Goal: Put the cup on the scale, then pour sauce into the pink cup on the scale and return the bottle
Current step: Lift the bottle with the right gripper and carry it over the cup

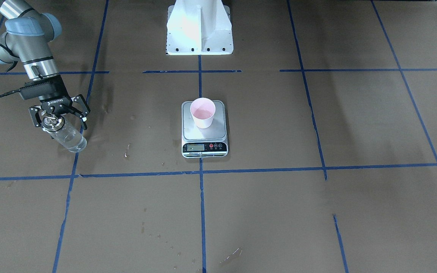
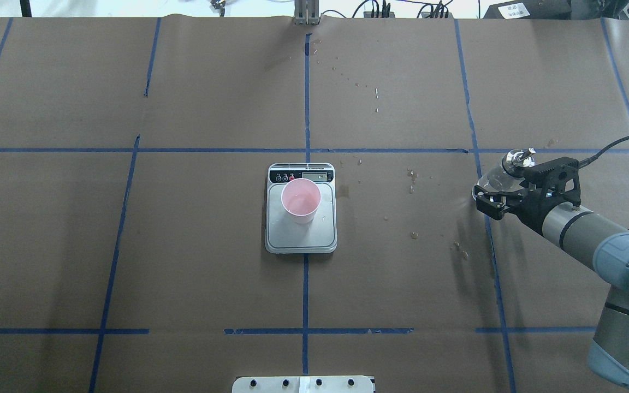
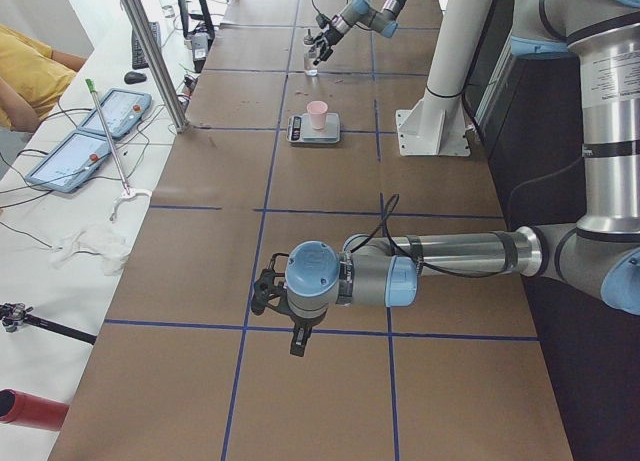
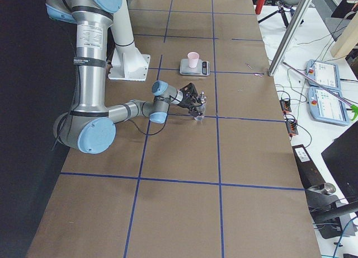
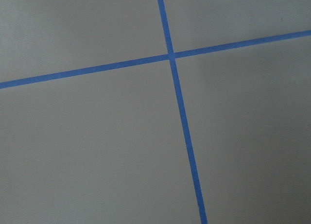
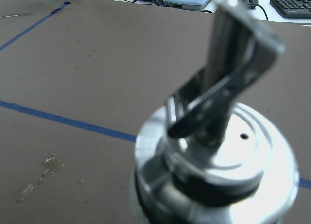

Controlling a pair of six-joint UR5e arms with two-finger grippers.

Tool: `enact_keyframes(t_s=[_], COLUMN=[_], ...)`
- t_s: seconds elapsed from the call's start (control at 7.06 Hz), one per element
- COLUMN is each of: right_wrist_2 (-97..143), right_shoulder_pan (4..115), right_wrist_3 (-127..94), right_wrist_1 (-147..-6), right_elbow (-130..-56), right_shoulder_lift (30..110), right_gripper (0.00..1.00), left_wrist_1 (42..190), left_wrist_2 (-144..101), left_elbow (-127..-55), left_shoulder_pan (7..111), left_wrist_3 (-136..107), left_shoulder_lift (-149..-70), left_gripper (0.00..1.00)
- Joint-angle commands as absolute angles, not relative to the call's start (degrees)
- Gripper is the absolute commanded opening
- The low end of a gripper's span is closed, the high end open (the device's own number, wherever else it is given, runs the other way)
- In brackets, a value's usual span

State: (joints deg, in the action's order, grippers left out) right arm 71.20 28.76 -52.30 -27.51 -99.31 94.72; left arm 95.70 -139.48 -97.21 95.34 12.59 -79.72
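Note:
The right gripper grabs the clear glass bottle by its upper body below the spout cap (image 1: 59, 129) next. Then it pours sauce into the pink cup (image 1: 202, 113).
The pink cup (image 1: 202, 113) stands upright on the scale (image 1: 204, 146) at the table's middle, with a little liquid in it; cup (image 2: 301, 201) and scale (image 2: 301, 240) also show in the overhead view. The clear glass bottle (image 1: 68, 137) with its silver spout cap (image 6: 218, 165) stands on the table at the robot's right, some clear sauce in its base. My right gripper (image 1: 60, 124) is open, its fingers spread wide on either side of the bottle's neck, not touching it. My left gripper (image 3: 263, 293) shows only in the exterior left view, high over bare table; it is wide open.
The white robot base (image 1: 199, 28) stands behind the scale. Wet drops (image 2: 413, 180) lie on the brown paper between scale and bottle. Blue tape lines (image 5: 180, 107) cross the table. Tablets and cables (image 3: 90, 131) lie along the operators' side.

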Motion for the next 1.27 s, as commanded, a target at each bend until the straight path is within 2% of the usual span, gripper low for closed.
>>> enact_keyframes(t_s=[0.0,0.28,0.42,0.57,0.85,1.13], right_wrist_2=[69.44,68.47,68.12,67.07,66.01,65.13], right_shoulder_pan=[28.92,28.92,28.92,29.00,29.09,29.27], right_wrist_3=[-50.90,-50.80,-50.89,-50.80,-50.71,-39.62], right_wrist_1=[-27.51,-27.51,-27.42,-26.90,-26.72,-27.42], right_elbow=[-99.32,-99.32,-99.40,-99.23,-100.02,-103.33], right_shoulder_lift=[94.57,94.57,94.48,93.96,94.04,94.13], right_gripper=[1.00,1.00,0.90,0.01,0.00,0.00], left_wrist_1=[95.71,95.71,95.71,95.71,95.71,95.80], left_wrist_2=[-139.48,-139.48,-139.48,-139.48,-139.48,-139.57], left_elbow=[-97.21,-97.21,-97.21,-97.21,-97.21,-97.21], left_shoulder_pan=[95.27,95.27,95.27,95.27,95.27,95.27], left_wrist_3=[12.66,12.57,12.66,12.66,12.66,12.66], left_shoulder_lift=[-79.72,-79.72,-79.72,-79.72,-79.72,-79.72], left_gripper=[1.00,1.00,1.00,1.00,1.00,1.00])
